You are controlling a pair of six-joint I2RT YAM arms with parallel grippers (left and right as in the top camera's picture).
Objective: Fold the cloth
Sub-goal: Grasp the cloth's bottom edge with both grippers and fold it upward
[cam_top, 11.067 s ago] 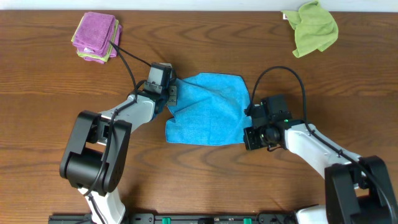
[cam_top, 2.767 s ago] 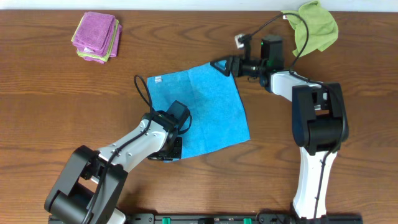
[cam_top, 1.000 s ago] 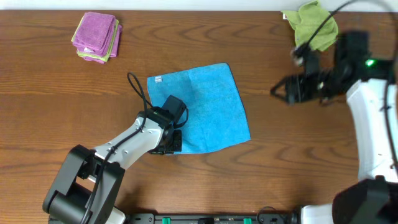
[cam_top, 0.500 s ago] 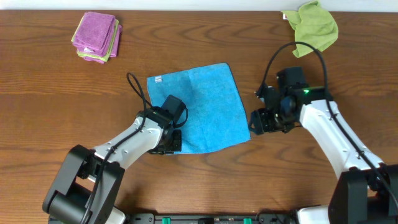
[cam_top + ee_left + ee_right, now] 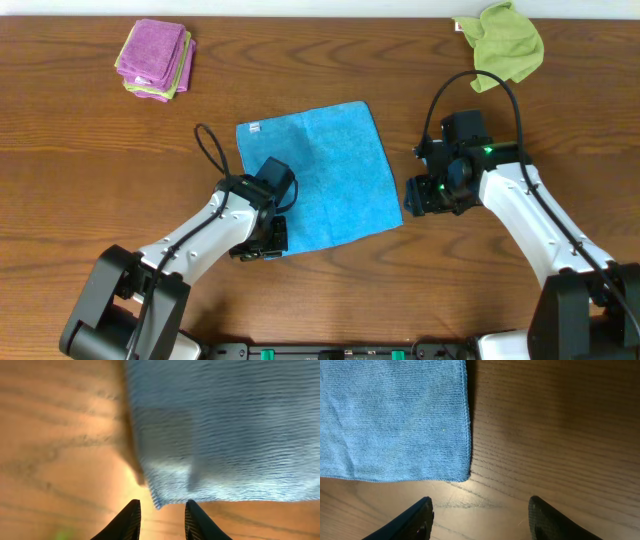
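Observation:
My left gripper takes hold of the sky blue cloth at its near corner (image 5: 159, 502) next, to fold the cloth's near edge over its far edge.
The cloth (image 5: 325, 165) is sky blue and lies spread flat on the table, its white tag (image 5: 253, 127) at the far left corner. My left gripper (image 5: 265, 240) sits at the cloth's near left corner. In the left wrist view its fingers (image 5: 127, 521) stand a little apart with nothing between them, and the cloth (image 5: 225, 425) corner lies just ahead of the tips of the left gripper (image 5: 161, 522). My right gripper (image 5: 412, 197) hovers at the near right corner. It is wide open and empty, the right gripper (image 5: 480, 520) just short of the cloth (image 5: 390, 420).
A folded purple cloth stack (image 5: 155, 58) lies at the far left. A crumpled olive-green cloth (image 5: 508, 42) lies at the far right. A black cable (image 5: 212, 150) loops beside the cloth's left edge. Bare wood (image 5: 320, 300) runs along the table's near side.
My left gripper has opened and let go of the cloth's corner, having moved from the cloth's far left to its near left corner. The right arm has risen a little at the cloth's near right corner.

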